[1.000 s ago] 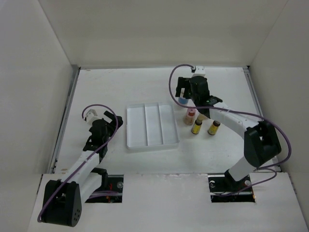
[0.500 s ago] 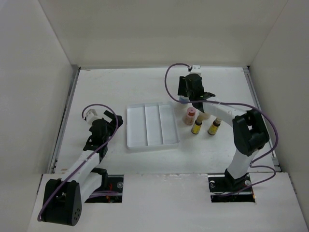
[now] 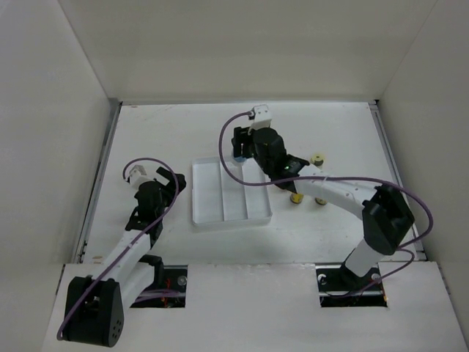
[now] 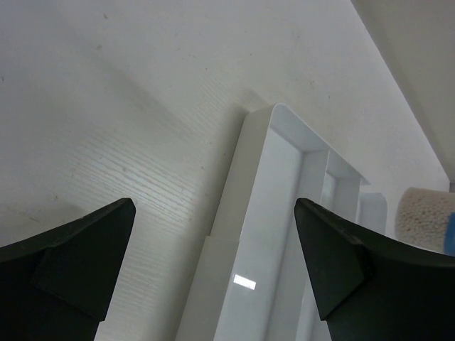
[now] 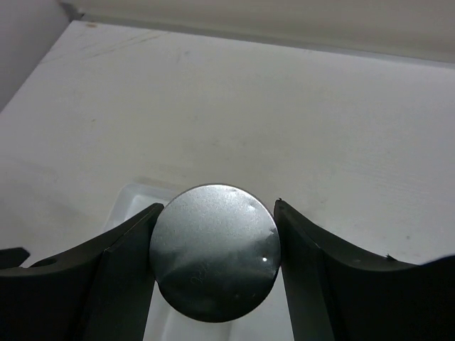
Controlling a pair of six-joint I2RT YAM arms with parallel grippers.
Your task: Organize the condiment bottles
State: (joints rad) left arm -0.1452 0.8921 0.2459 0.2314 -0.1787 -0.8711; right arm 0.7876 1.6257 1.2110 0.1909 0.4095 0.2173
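Note:
My right gripper should lower the jar (image 5: pixel 215 250) about 8 cm and bring it about 3 cm to the left, into the empty middle section of the tray, before it lets go, because the jar is still hanging above the tray's far edge.
My right gripper (image 3: pixel 244 144) is shut on the grey-lidded jar (image 5: pixel 215 250), one of the condiment bottles, with a finger on each side of its round lid. It hangs over the far edge of the white tray (image 3: pixel 209 196). A strip of its blue label (image 3: pixel 239 156) shows from above. The jar (image 4: pixel 428 217) also shows at the right edge of the left wrist view. A cream-capped bottle (image 3: pixel 316 160) and two yellow bottles (image 3: pixel 296 198) (image 3: pixel 321 200) stand right of the tray, partly under the right arm. My left gripper (image 3: pixel 170 180) is open and empty, left of the tray (image 4: pixel 284 213).
The tray has three long compartments with nothing in them. White walls close in the table on the left, the back and the right. The right arm's purple cable (image 3: pixel 227 165) loops over the tray's far end.
The right gripper has shut on the grey-lidded jar and carried it left, from beside the other bottles to above the tray's far edge. The left arm has stayed still.

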